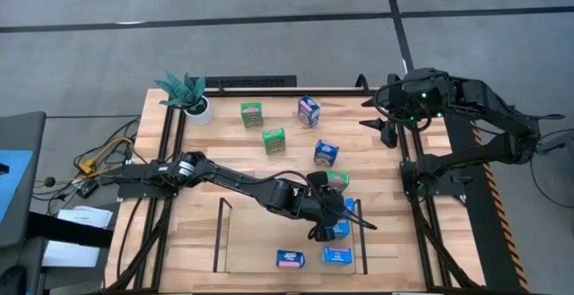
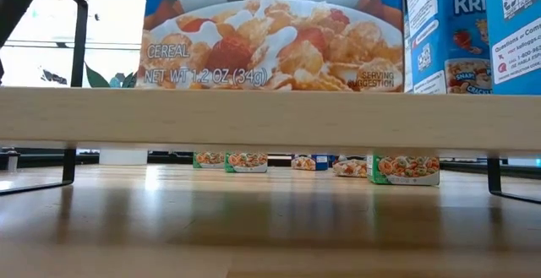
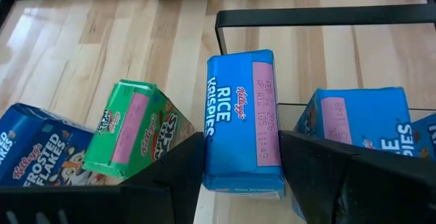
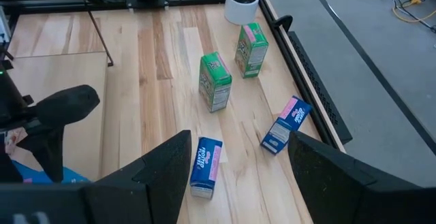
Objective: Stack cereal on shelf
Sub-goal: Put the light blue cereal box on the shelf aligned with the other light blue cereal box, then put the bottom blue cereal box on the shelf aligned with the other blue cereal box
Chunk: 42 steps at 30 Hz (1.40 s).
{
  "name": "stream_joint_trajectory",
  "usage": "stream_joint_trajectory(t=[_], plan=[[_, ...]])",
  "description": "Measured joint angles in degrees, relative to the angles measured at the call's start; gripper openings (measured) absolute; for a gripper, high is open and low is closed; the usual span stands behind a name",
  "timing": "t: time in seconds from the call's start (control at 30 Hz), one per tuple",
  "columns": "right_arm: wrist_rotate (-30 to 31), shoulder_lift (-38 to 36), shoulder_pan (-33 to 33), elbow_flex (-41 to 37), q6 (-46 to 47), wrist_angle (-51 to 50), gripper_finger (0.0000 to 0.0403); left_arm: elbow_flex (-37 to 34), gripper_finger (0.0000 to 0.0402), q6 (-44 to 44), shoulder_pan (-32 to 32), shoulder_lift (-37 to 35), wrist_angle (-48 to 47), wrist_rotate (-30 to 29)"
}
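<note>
The held Rice Krispies box sits low over the shelf base beside its neighbour in the left wrist view, so it is time for my left gripper to open.
The shelf [image 1: 256, 241] is a low dark-railed rack with a light wood base at the table's near edge. Four blue cereal boxes [image 1: 290, 259] [image 1: 337, 255] are on or over it, counting the gripped one. My left gripper [image 1: 330, 228] reaches over the shelf's right part, shut on a blue Rice Krispies box [image 3: 242, 122]. Beside it are a green box [image 3: 136, 132], a blue Frosted Flakes box [image 3: 34, 149] and two other blue boxes [image 3: 361, 125]. Loose boxes stand farther back: two green [image 1: 252, 114] [image 1: 273, 140] and two blue [image 1: 308, 109] [image 1: 326, 153]. My right gripper [image 1: 387, 129] hangs open over the far right. My left gripper pinches the blue Rice Krispies box between its two fingers [image 3: 178, 173], one on each opposite side [image 3: 212, 163] of the box. The fingers come from above, slanting down. The pink-labelled face points up at the camera. Whether the box's underside rests on the shelf, I cannot tell.
A white pot with a teal-leaved plant [image 1: 186, 96] stands at the far left corner. Black table frame rails [image 1: 170, 151] run along both sides. The shelf's left half [image 1: 247, 232] is bare wood. In the low view the shelf base [image 2: 270, 117] fills the foreground, with boxes on it.
</note>
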Motion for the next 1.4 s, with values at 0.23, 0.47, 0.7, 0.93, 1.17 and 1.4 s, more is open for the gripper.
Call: stream_joint_trajectory(t=[0.23,0.47,0.7,0.93,1.17,1.4], plan=[[0.0,0.0,-0.01,0.0,0.37,0.0,0.027,0.02,0.019,-0.52,-0.02,-0.04,-3.2,-0.07],[0.0,0.0,-0.02,0.0,0.46,0.0,0.027,0.02,0.0248,-0.52,-0.02,-0.04,-3.72,0.06],[0.0,0.0,-0.02,0.0,0.48,0.02,0.027,1.28,0.028,-2.05,0.0,-0.04,-6.74,1.13],[0.0,0.0,0.0,0.0,0.46,0.02,0.027,3.56,0.0281,-2.07,0.0,-0.07,-9.93,1.53],[0.01,-0.01,0.01,0.0,0.48,0.02,0.027,3.54,0.0281,-4.05,-0.04,-1.15,-14.02,1.51],[0.01,-0.02,-0.02,0.0,0.2,0.02,0.027,3.56,0.0281,-5.5,-0.04,-4.29,-19.02,-0.15]])
